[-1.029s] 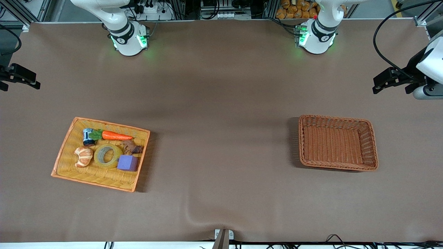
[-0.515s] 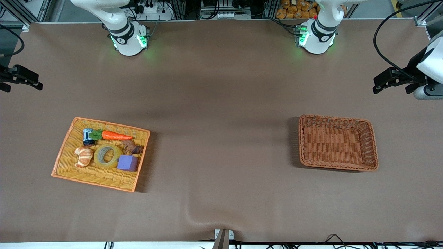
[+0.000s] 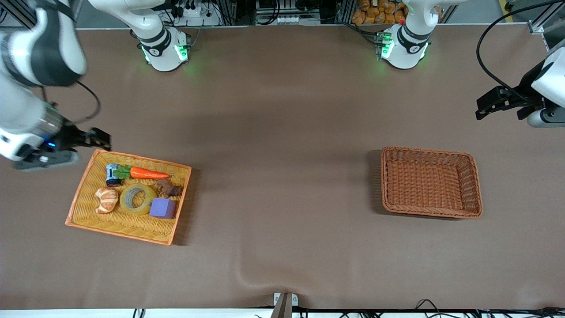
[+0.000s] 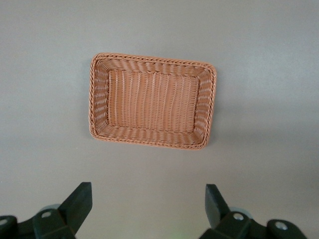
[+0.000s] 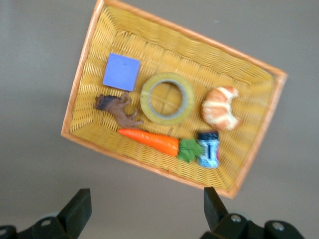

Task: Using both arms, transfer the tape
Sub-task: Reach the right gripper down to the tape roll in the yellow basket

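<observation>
I should take hold of the tape (image 3: 137,199) with my right gripper next, and to transfer it between both arms, I should grab it by the side of its ring.
The tape (image 3: 137,199), a yellowish ring with a pale core, lies flat in the yellow wicker tray (image 3: 123,227) between a croissant and a purple block. The right wrist view shows the tape (image 5: 167,98) in the tray (image 5: 199,55) from above. My right gripper (image 3: 103,139) hangs open and holds nothing, over the table just outside the tray's rim on the carrot side. In its own view the right gripper (image 5: 144,199) has only bare table between its fingers. My left gripper (image 3: 481,109) waits open over the left arm's end of the table; in the left wrist view the left gripper (image 4: 147,194) holds nothing.
A brown wicker basket (image 3: 430,182) stands toward the left arm's end, seen from above as basket (image 4: 152,99). The tray also holds a croissant (image 3: 107,199), a carrot (image 3: 143,172), a small blue-white can (image 3: 112,175), a purple block (image 3: 162,208) and a brown figure (image 3: 167,188).
My right arm has swung in from the table's end toward the tray, its gripper now by the tray's rim. The left arm has not moved.
</observation>
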Tool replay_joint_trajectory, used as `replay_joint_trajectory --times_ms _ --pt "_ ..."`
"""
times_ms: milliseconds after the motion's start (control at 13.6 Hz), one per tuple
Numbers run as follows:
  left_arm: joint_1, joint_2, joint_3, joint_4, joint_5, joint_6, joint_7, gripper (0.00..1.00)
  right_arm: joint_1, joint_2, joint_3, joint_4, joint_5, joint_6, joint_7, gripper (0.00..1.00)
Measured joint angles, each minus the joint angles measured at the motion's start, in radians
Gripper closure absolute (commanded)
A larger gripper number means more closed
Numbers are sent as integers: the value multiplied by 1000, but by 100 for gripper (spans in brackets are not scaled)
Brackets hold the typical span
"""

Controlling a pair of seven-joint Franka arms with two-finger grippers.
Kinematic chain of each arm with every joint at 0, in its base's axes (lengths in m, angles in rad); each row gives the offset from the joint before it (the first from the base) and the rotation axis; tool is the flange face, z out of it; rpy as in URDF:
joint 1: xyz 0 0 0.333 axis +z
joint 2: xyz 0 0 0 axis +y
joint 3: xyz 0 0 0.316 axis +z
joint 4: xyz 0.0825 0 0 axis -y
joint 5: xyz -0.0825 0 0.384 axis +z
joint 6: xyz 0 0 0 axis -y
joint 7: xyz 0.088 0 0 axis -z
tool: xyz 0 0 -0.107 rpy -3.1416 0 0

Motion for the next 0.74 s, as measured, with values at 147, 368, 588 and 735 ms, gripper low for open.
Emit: replay_joint_trajectory --times_ms 147,368,588,735 --pt "0 1 0 0 0 -1 0 0 19 53 1 -95 0 136 -79 0" --pt "0 2 0 -1 0 -2 0 0 21 200 0 -127 27 272 -262 0" --pt "0 3 0 -1 0 -3 0 0 25 307 1 -124 91 377 -422 0" --pt "0 3 0 -1 0 -4 0 0 42 357 2 -122 98 455 -465 0"
